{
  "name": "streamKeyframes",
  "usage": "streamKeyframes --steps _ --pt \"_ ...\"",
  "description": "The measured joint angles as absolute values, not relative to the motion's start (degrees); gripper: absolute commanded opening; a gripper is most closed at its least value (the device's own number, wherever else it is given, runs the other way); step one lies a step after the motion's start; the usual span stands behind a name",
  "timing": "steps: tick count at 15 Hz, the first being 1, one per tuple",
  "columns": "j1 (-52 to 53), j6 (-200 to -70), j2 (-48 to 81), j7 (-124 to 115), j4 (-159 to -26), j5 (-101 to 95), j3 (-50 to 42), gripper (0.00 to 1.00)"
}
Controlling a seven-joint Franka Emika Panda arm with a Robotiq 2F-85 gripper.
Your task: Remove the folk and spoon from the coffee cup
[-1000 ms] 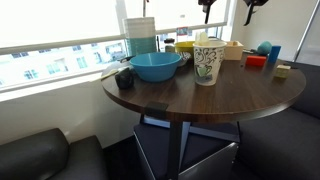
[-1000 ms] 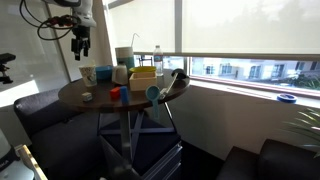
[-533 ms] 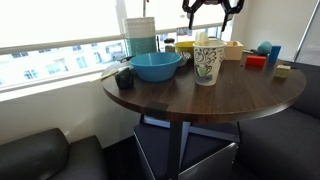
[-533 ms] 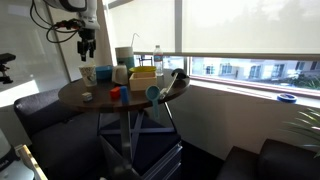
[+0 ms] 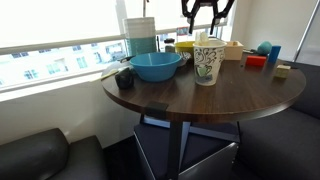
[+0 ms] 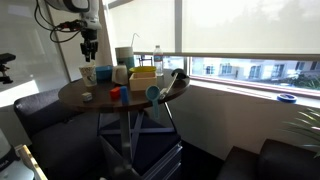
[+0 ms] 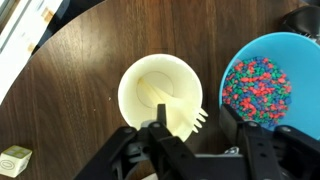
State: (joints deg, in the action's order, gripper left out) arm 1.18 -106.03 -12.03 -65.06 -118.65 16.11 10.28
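Next, my gripper grips the fork [image 7: 192,119] and spoon together by their heads at the cup's rim, leaving the handles free to slide out.
The coffee cup [image 5: 206,65], white with a dark scribbled pattern, stands upright on the round dark table, seen in both exterior views. In the wrist view I look straight down into the cup [image 7: 150,75]. The pale fork [image 7: 192,119] leans against the cup's rim, tines poking over the edge. The spoon [image 7: 152,91] lies inside beside it. My gripper [image 7: 195,138] is open and empty, hovering above the cup [image 5: 207,12] [image 6: 88,46], with the fork's tines between the jaws.
A wide blue bowl [image 7: 258,88] of colourful bits sits right beside the cup [image 5: 156,66]. A small wooden block [image 7: 14,158] lies on the table [image 5: 200,100]. Boxes, blocks and a blue cup [image 5: 270,52] crowd the far side near the window.
My gripper has come in from the side and moved down, now standing directly over the cup. The cup and utensils have not moved.
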Motion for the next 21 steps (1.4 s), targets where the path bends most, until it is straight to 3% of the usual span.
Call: streamKeyframes --steps 1,2,3,5,12,21 --pt "1.18 -106.03 -12.03 -65.27 -118.41 15.48 10.26 0.91" --pt "1.18 -106.03 -12.03 -65.34 -118.24 14.91 10.26 0.67" --pt "1.18 -106.03 -12.03 -65.37 -118.2 14.41 10.26 0.57" --pt "1.26 -106.03 -11.92 -65.38 -118.2 13.54 10.26 0.5" --pt "1.64 -106.03 -10.89 -65.38 -118.2 12.96 10.26 0.02" --pt "1.71 -106.01 -10.92 -65.39 -117.46 12.87 10.26 0.02"
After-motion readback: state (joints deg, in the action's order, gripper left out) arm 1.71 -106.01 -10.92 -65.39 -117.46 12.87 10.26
